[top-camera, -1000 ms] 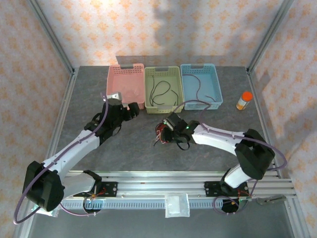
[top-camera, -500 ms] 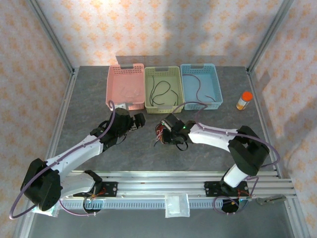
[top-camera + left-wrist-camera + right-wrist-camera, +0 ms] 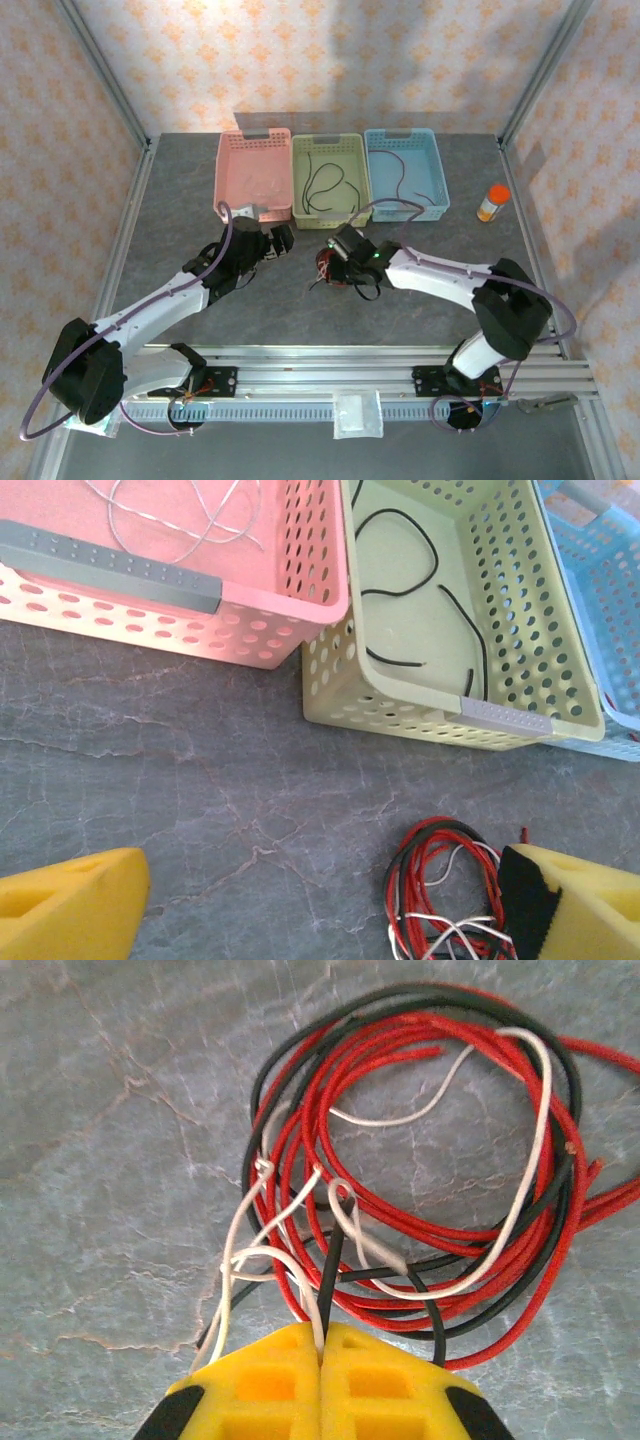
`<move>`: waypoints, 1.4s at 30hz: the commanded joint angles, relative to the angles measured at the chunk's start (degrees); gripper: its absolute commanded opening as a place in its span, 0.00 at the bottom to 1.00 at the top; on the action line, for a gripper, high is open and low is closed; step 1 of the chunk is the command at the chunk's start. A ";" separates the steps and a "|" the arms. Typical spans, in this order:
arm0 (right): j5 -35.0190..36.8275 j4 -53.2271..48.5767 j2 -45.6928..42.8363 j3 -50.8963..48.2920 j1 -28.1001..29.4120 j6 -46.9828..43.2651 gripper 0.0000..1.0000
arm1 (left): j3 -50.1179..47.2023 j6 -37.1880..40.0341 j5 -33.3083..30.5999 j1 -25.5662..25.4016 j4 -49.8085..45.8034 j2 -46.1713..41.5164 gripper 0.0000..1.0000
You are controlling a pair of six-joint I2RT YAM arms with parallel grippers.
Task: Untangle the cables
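Next, the left gripper grabs the wire near its loose end [image 3: 322,270] [image 3: 394,939] to untangle the white wire from the red and black wires.
The cables [image 3: 326,268] are a small tangle of red, black and white wires on the grey table, just in front of the green basket. My right gripper [image 3: 338,262] sits over the tangle's right side. In the right wrist view its yellow fingers [image 3: 322,1345] are shut on a white and a black strand, with the looped cables [image 3: 400,1035] spread just ahead. My left gripper [image 3: 280,240] hovers left of the tangle. It is open [image 3: 320,905], and the cables [image 3: 402,884] lie below it, to its right.
Three baskets stand at the back. The pink basket [image 3: 222,180] holds a white wire, the green basket [image 3: 297,185] a black wire, and the blue basket [image 3: 440,180] a red wire. An orange-capped bottle [image 3: 491,203] stands at the right.
My left gripper has come away from the pink basket's front, moving right toward the tangle. The right gripper stays on the tangle, shifted only slightly.
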 commanded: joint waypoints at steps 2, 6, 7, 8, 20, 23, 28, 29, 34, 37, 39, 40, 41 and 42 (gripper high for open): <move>5.08 -1.62 -5.29 3.40 0.13 -2.61 0.00 | -0.43 -0.43 -1.82 -0.46 4.19 -0.24 0.93; 5.44 -1.21 -8.36 5.59 0.14 -5.43 0.00 | -0.80 2.27 1.81 -0.48 7.26 -0.54 0.93; 5.53 -1.11 -8.82 6.28 0.10 -6.00 0.00 | -0.46 3.24 4.07 -0.43 8.03 -0.39 0.92; 5.27 -1.03 -9.05 6.73 0.08 -6.53 0.00 | -0.19 4.08 5.91 -0.45 8.54 -0.28 0.92; -4.98 -1.90 -8.92 9.81 -4.65 -17.26 0.00 | -0.63 11.85 20.56 -0.46 10.02 -1.01 0.69; -7.63 -1.82 -8.58 9.78 -6.07 -17.84 0.00 | -0.90 13.46 25.12 -0.42 9.94 -1.10 0.67; -9.73 -1.90 -7.33 10.11 -6.37 -18.36 0.00 | -0.99 13.96 33.35 -0.56 12.54 0.29 0.66; -10.14 -1.82 -7.25 10.15 -6.37 -18.38 0.00 | -0.71 14.04 34.42 -0.70 12.95 0.85 0.65; -11.55 -1.38 -7.47 10.08 -6.37 -18.60 0.00 | 1.66 15.92 33.84 -1.56 11.88 4.54 0.61; -12.14 -1.47 -7.58 9.81 -6.39 -18.50 0.00 | 2.47 17.08 33.01 -1.55 12.01 6.16 0.59; -12.83 -1.22 -7.49 9.61 -6.39 -18.40 0.00 | 3.32 17.79 33.37 -1.55 11.93 7.38 0.58; -13.08 -1.20 -7.50 9.60 -6.37 -18.39 0.00 | 3.65 17.99 33.61 -1.56 11.91 7.90 0.57; -13.15 -1.12 -7.39 9.62 -6.37 -18.27 0.00 | 3.94 18.24 34.06 -1.55 11.92 8.47 0.55; -13.34 -1.03 -7.35 9.62 -6.37 -18.31 0.00 | 4.22 18.55 34.17 -1.55 11.84 8.89 0.53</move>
